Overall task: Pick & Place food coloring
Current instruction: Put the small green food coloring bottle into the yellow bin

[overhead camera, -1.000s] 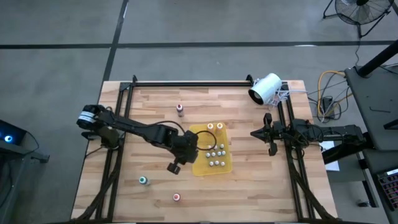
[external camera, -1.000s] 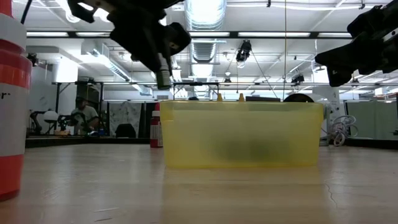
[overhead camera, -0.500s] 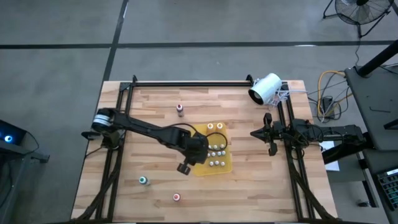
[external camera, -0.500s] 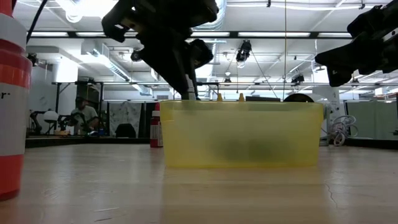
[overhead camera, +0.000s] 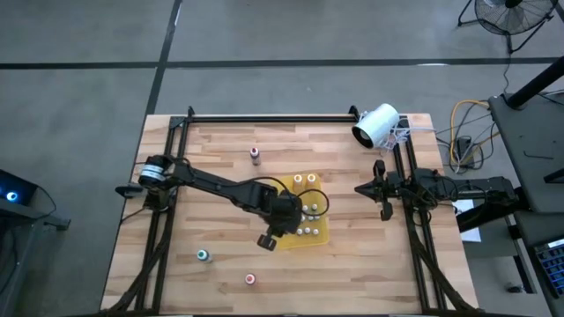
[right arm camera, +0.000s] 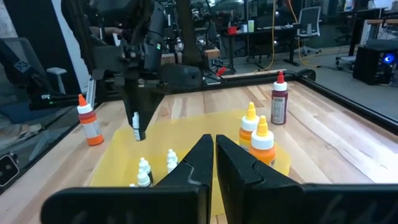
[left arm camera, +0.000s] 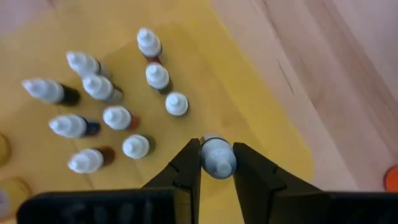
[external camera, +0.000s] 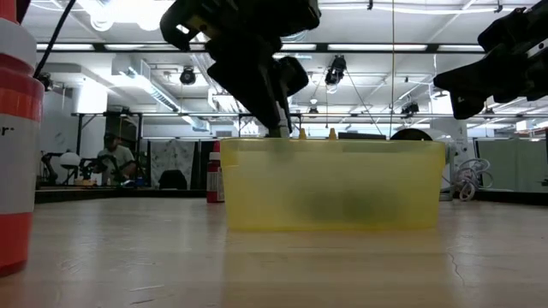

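Observation:
I need to keep holding the small white-capped bottle with my left gripper and should lower it about 6 cm before letting go. The bottle is above the yellow tray's bottom, so it would fall if I opened my left gripper now.
A yellow tray lies mid-table with several small white-capped food coloring bottles and two orange-topped ones standing in it. My left gripper is over the tray's left part, just above its rim, shut on one small white-capped bottle. On the wood stand a maroon-topped bottle, a teal-topped one and a pink-topped one. My right gripper waits shut at the table's right edge. My left gripper pinches the small bottle just below its white cap between its two fingers, near their free ends. The fingers slant down from the table's left side. The bottle stays upright, lifted clear above the tray floor.
A white cylinder-shaped device sits at the far right corner. A black frame rail runs along the far edge, and more rails run down both sides. Bare wood lies left of and nearer than the tray.
My left gripper has carried the small bottle toward the table's right edge and slightly down, from beside the tray's left rim to over the tray. It has stayed shut on the bottle, which has kept upright.

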You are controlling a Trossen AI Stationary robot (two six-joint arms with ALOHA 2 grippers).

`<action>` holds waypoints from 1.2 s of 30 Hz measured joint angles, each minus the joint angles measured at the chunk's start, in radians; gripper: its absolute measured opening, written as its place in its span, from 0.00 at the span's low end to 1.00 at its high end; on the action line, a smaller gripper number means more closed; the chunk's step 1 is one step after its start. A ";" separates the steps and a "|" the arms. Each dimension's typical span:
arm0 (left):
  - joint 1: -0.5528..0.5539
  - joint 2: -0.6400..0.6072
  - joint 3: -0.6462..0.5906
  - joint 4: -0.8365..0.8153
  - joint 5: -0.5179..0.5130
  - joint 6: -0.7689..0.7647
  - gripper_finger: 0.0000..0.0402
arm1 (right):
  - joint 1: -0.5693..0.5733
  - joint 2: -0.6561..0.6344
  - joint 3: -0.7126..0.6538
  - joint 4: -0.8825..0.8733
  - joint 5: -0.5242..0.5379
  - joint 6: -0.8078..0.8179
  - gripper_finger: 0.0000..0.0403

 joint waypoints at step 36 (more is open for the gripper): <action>0.012 0.192 0.086 -0.011 0.001 -0.143 0.13 | 0.000 0.003 0.000 0.000 -0.001 0.002 0.03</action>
